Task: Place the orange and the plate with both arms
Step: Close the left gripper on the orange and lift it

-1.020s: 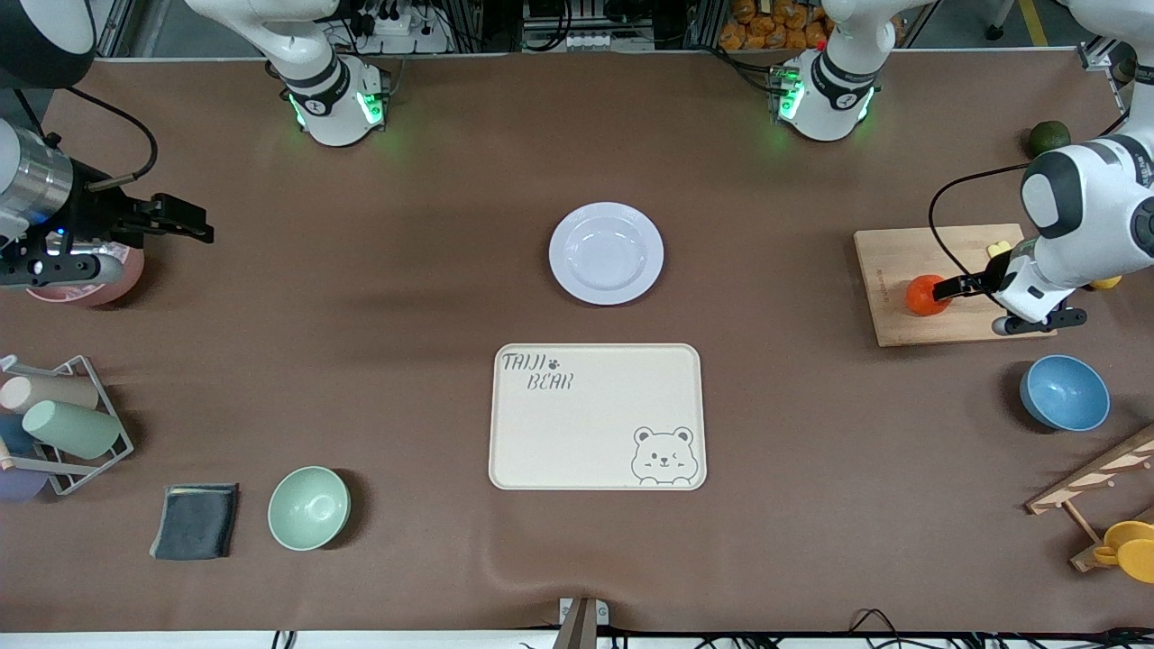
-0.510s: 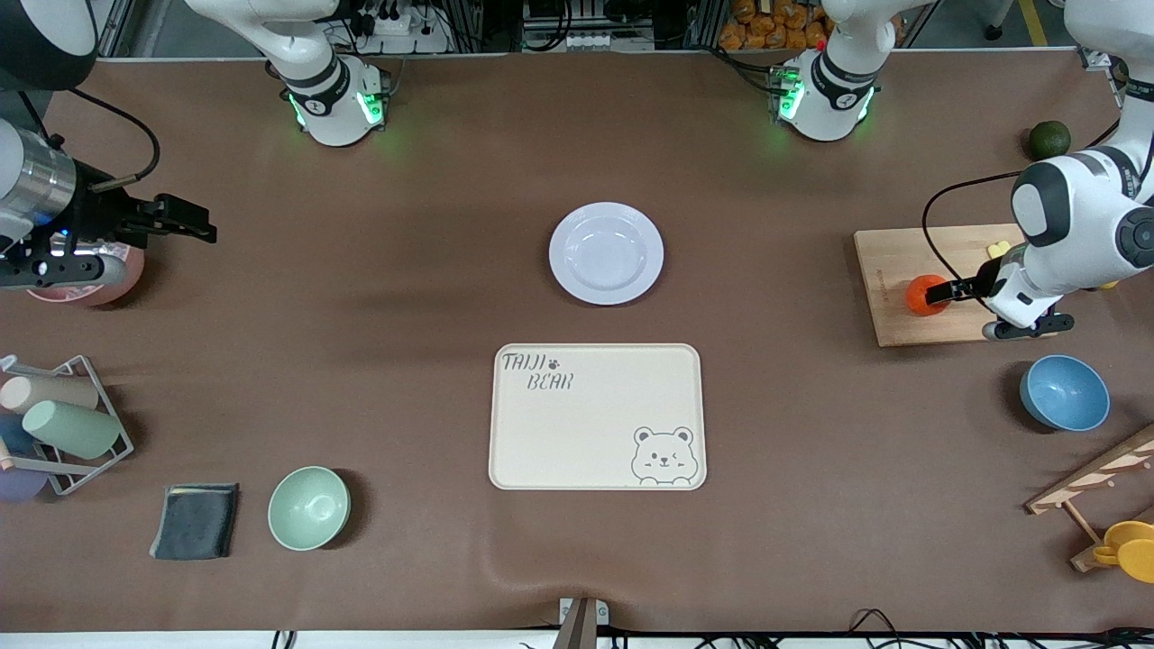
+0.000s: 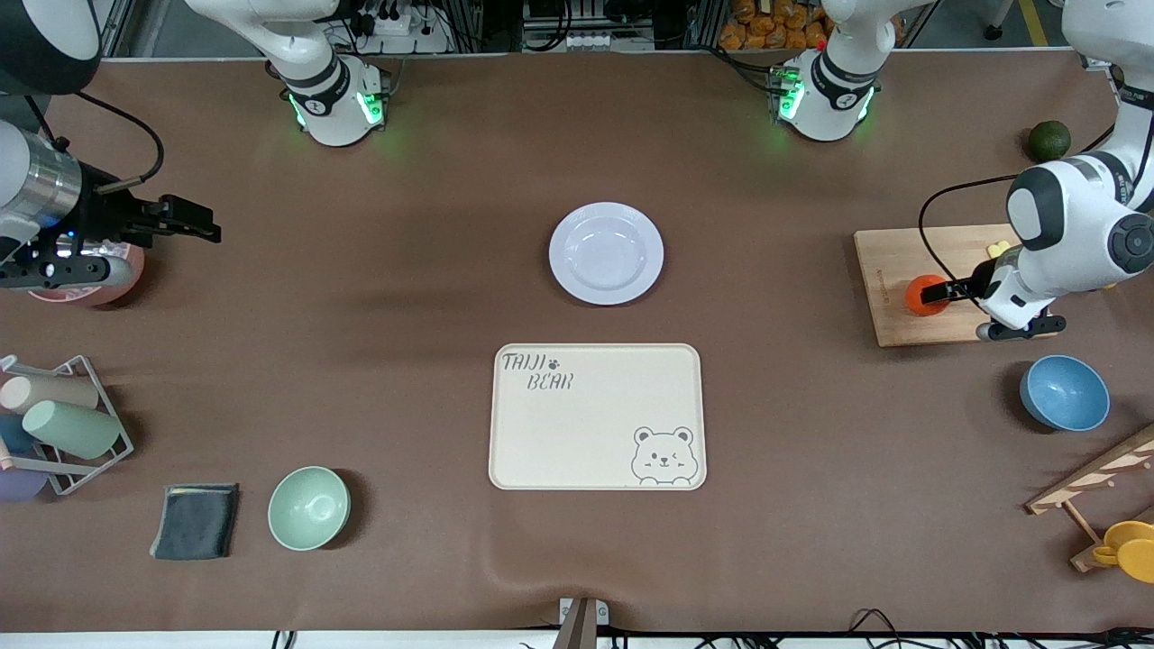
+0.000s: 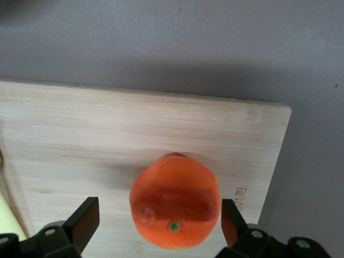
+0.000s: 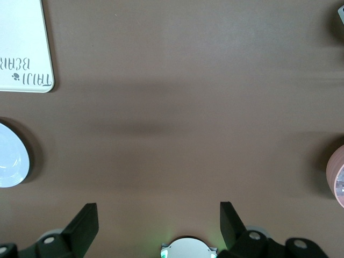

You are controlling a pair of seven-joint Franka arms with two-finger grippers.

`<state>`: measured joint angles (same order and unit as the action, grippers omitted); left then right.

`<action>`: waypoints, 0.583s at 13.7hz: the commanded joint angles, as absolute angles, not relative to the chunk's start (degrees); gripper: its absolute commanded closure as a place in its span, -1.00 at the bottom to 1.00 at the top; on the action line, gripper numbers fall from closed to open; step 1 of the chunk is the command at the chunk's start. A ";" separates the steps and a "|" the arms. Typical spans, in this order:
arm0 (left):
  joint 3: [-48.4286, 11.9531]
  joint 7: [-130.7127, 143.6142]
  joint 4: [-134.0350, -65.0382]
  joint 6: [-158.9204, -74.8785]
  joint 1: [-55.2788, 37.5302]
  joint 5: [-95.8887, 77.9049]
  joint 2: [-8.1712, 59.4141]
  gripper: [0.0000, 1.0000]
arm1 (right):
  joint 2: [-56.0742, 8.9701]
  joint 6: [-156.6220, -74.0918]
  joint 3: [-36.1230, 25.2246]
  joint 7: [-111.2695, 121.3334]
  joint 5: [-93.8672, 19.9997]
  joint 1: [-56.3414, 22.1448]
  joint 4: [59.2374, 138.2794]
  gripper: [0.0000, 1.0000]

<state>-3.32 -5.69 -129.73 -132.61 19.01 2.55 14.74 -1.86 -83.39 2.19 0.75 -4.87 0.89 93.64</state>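
Note:
The fingers of my left gripper are still short of the orange (image 4: 174, 201), above the cutting board (image 4: 97, 145), so my left gripper should move down about 4 cm before it closes on the orange.
The orange (image 3: 921, 296) lies on the wooden cutting board (image 3: 892, 261) at the left arm's end of the table. My left gripper (image 3: 943, 290) is open and low over the board, its fingers still short of the orange (image 4: 174, 201). The pale lavender plate (image 3: 606, 252) sits mid-table, farther from the front camera than the cream bear tray (image 3: 597, 416). My right gripper (image 3: 194, 223) is open and empty, up over bare table at the right arm's end; the plate's edge (image 5: 12, 161) shows in its wrist view.
A blue bowl (image 3: 1064, 393) sits nearer the camera than the board; a dark green fruit (image 3: 1049, 139) lies farther. A pink bowl (image 3: 90, 279) is under the right arm. A cup rack (image 3: 59, 422), grey cloth (image 3: 195, 520) and green bowl (image 3: 308, 507) stand near the front edge.
My left gripper has moved a little toward the orange, but its open fingers are still short of it. My right gripper has barely moved.

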 commanded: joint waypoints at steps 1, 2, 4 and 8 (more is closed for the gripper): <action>-3.87 -5.54 -129.90 -133.33 19.78 3.52 15.29 -1.00 | -0.26 -84.02 2.02 1.23 -5.54 0.70 95.19 -1.00; -3.95 -5.54 -129.90 -133.33 19.78 3.52 15.38 -1.00 | -0.26 -84.02 2.02 1.23 -5.54 0.70 95.19 -1.00; -3.96 -5.45 -129.90 -133.33 19.78 3.43 15.99 -1.00 | -0.35 -84.02 2.02 1.23 -5.54 0.70 95.19 -1.00; -3.96 -5.54 -129.90 -133.42 19.78 3.43 16.70 -1.00 | -0.35 -84.02 2.02 1.23 -5.54 0.70 95.27 -1.00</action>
<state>-3.33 -5.69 -129.73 -132.61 19.02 2.55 16.32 -1.85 -83.40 2.19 0.75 -4.96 0.89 93.68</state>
